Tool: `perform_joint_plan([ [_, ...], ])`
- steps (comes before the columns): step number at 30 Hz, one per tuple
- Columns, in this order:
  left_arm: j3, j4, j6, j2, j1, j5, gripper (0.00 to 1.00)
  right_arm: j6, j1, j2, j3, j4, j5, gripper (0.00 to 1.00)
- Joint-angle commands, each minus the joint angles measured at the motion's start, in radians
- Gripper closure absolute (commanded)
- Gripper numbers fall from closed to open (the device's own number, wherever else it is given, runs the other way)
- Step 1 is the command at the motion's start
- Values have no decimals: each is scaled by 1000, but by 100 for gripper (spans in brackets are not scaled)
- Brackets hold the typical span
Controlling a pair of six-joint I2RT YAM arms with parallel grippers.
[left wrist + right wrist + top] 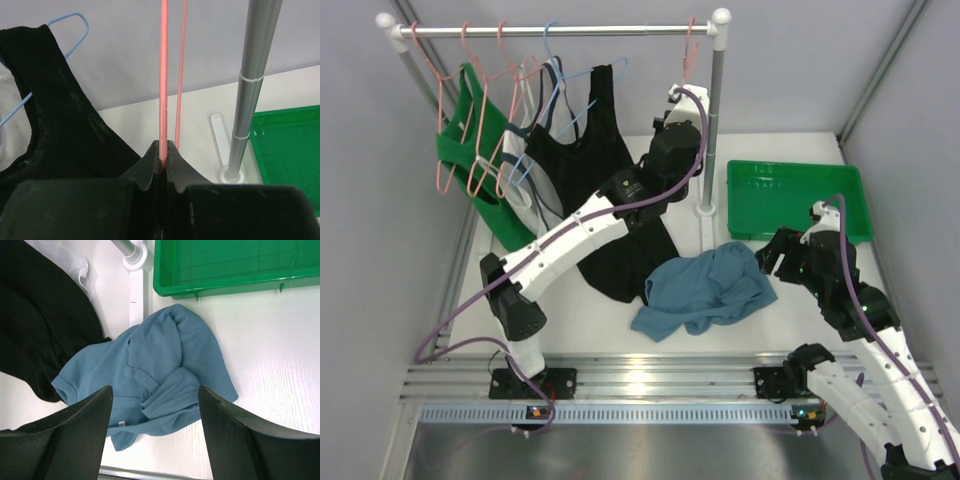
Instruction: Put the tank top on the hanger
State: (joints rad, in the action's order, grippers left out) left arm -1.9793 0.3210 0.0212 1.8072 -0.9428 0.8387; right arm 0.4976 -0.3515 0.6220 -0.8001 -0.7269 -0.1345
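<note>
The hanger would come along if the robot lifted its left gripper now, because the closed fingers are pinching the hanger's salmon-pink wire.
The dusty blue tank top (pixel 705 288) lies crumpled on the white table in front of the rack; it also shows in the right wrist view (pixel 165 355). The salmon-pink hanger (pixel 689 50) hangs at the right end of the rail. My left gripper (pixel 678 98) is raised to it and shut on its wire (pixel 164 75), which runs straight up from between the closed jaws (pixel 165 147). My right gripper (pixel 778 255) is open and empty, hovering above the tank top's right side, its fingers (pixel 95 410) spread wide over the fabric.
A green tray (pixel 800 200) sits at the back right. The rack's post (pixel 715 120) and its base stand between the tray and the garments. A black tank top (pixel 590 150), a light blue hanger (pixel 560 70) and green (pixel 470 140) and white tops hang to the left.
</note>
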Motion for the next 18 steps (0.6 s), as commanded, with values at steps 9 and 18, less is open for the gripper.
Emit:
perform_joint_plan([
  [9, 66, -201, 92, -126, 15, 30, 100, -17, -14, 8, -13, 14, -5, 32],
  [18, 178, -211, 85, -207, 16, -6, 100, -22, -14, 16, -10, 23, -4, 31],
])
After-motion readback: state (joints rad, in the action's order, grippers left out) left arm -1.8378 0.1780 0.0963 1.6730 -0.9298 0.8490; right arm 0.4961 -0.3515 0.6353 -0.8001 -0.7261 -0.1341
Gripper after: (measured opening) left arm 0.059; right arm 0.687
